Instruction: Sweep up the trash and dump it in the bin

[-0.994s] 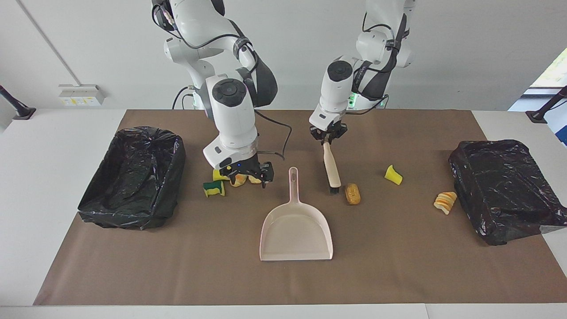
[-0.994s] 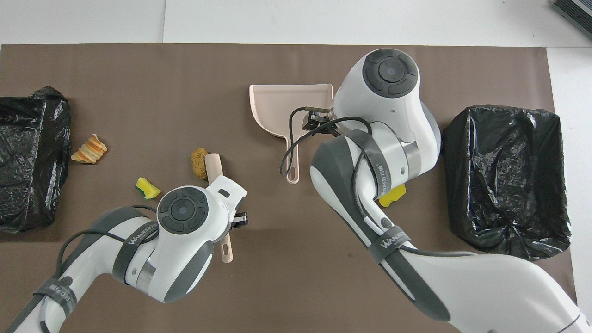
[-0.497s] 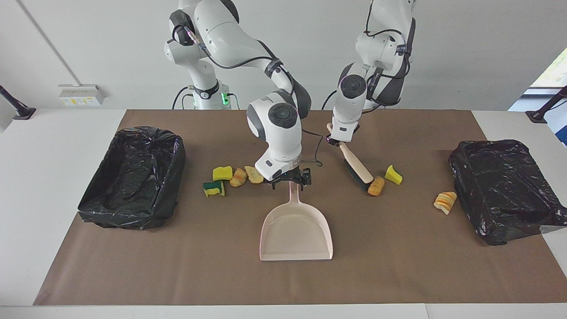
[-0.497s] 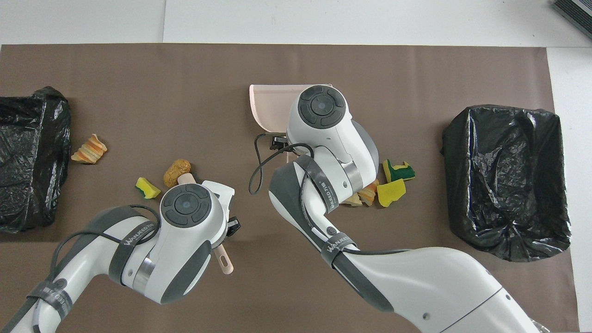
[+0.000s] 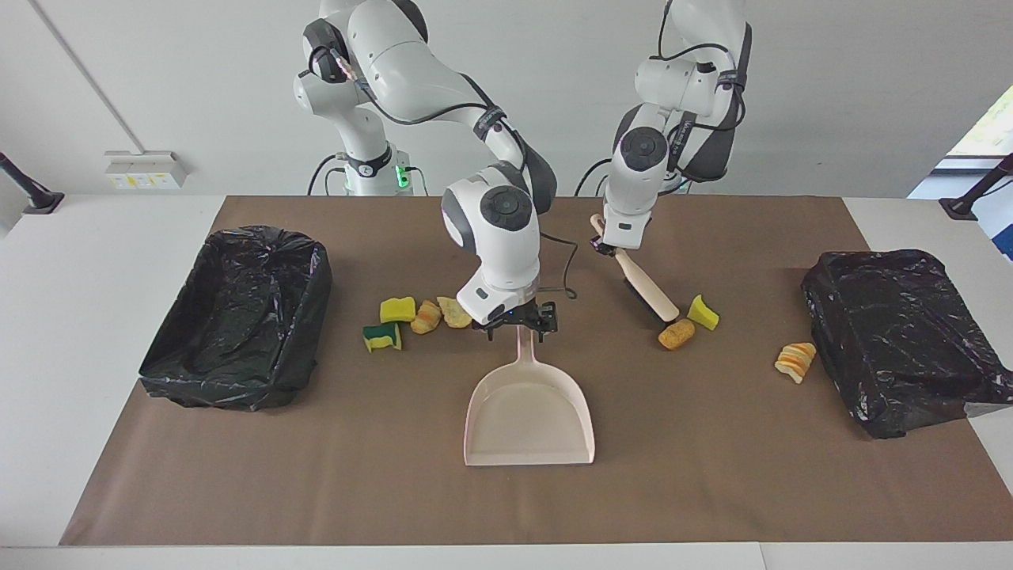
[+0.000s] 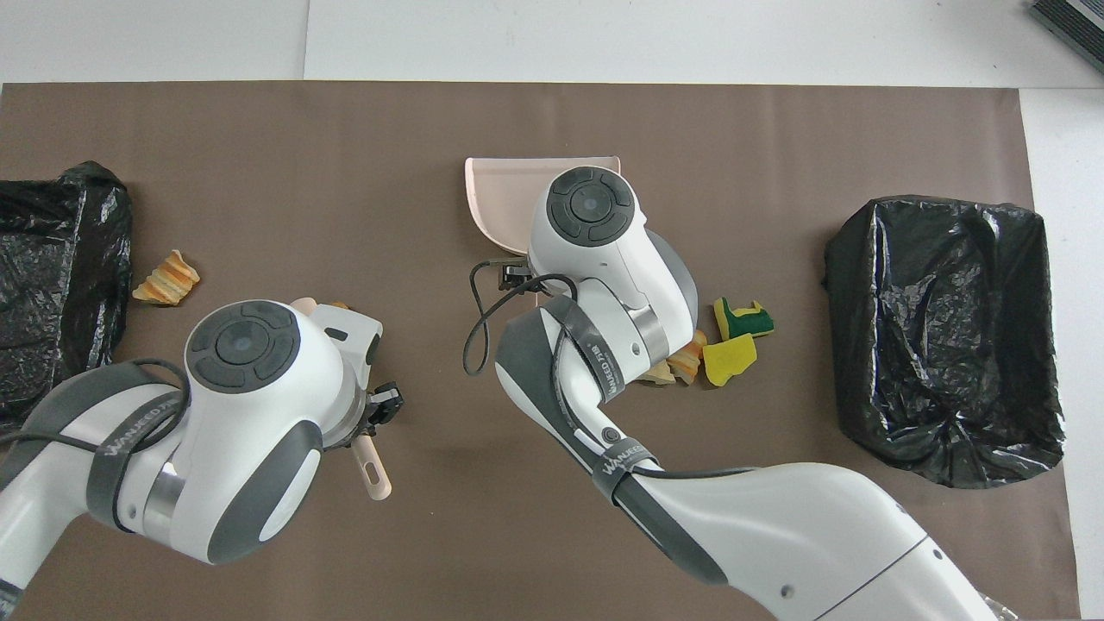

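My right gripper takes hold of the pale pink dustpan by its slim handle (image 6: pixel 538 300) next. The broad pan (image 6: pixel 507 202) spreads far wider than the fingers.
My right gripper (image 5: pixel 518 323) is open, low over the end of the pale pink dustpan's (image 5: pixel 529 412) handle, one finger on each side of it. My left gripper (image 5: pixel 613 247) is shut on the beige-handled brush (image 5: pixel 653 291), which is lifted just above the mat. Its bristles are beside a tan bread lump (image 5: pixel 677 334) and a yellow sponge piece (image 5: pixel 703 313). A striped bread piece (image 5: pixel 795 360) lies near the bin at the left arm's end. A yellow sponge (image 5: pixel 397 309), a yellow-and-green sponge (image 5: pixel 381 336) and two bread lumps (image 5: pixel 426 317) cluster beside the right gripper.
Two trays lined with black bags stand on the brown mat, one (image 5: pixel 237 317) at the right arm's end and one (image 5: pixel 894 332) at the left arm's end. In the overhead view my arms cover the dustpan's (image 6: pixel 504 194) handle and the trash by the brush.
My right gripper moved down to the dustpan's handle. My left gripper swung the brush toward the left arm's end, pushing the bread lump close to the yellow sponge piece.
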You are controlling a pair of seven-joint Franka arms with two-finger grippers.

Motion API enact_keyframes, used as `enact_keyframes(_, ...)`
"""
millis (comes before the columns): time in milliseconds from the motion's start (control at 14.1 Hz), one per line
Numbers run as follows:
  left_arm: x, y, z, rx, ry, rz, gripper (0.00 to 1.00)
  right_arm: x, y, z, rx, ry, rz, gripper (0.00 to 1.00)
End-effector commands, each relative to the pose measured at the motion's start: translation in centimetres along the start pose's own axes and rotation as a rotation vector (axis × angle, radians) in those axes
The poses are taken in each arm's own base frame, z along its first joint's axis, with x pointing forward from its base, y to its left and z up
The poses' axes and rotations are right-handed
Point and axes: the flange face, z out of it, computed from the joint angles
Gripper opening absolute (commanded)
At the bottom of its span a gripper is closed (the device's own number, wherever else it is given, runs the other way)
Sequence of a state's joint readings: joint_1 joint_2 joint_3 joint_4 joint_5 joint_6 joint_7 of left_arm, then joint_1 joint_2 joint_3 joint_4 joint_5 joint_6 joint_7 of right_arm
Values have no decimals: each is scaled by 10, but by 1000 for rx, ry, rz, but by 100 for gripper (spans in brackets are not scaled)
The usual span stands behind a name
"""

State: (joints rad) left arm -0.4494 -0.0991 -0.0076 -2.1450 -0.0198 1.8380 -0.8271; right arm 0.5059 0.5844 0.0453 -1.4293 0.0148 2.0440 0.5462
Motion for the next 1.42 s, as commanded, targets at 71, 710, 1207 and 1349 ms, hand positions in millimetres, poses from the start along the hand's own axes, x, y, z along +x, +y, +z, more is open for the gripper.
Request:
enact_keyframes(71, 54, -23, -24, 5, 30, 99, 0, -15, -5, 4, -1, -45, -45, 24)
enact_keyframes(710, 201, -151, 14, 195, 220, 421, 0, -23, 7, -64, 18, 4, -302, 0)
enact_keyframes(1207, 214, -187, 57, 330, 196, 548, 0, -82, 61, -82, -64, -130, -981, 0)
enact_keyframes(1349, 210, -189, 64, 345, 199, 566, 0, -83, 80, -69, -50, -149, -1224, 0)
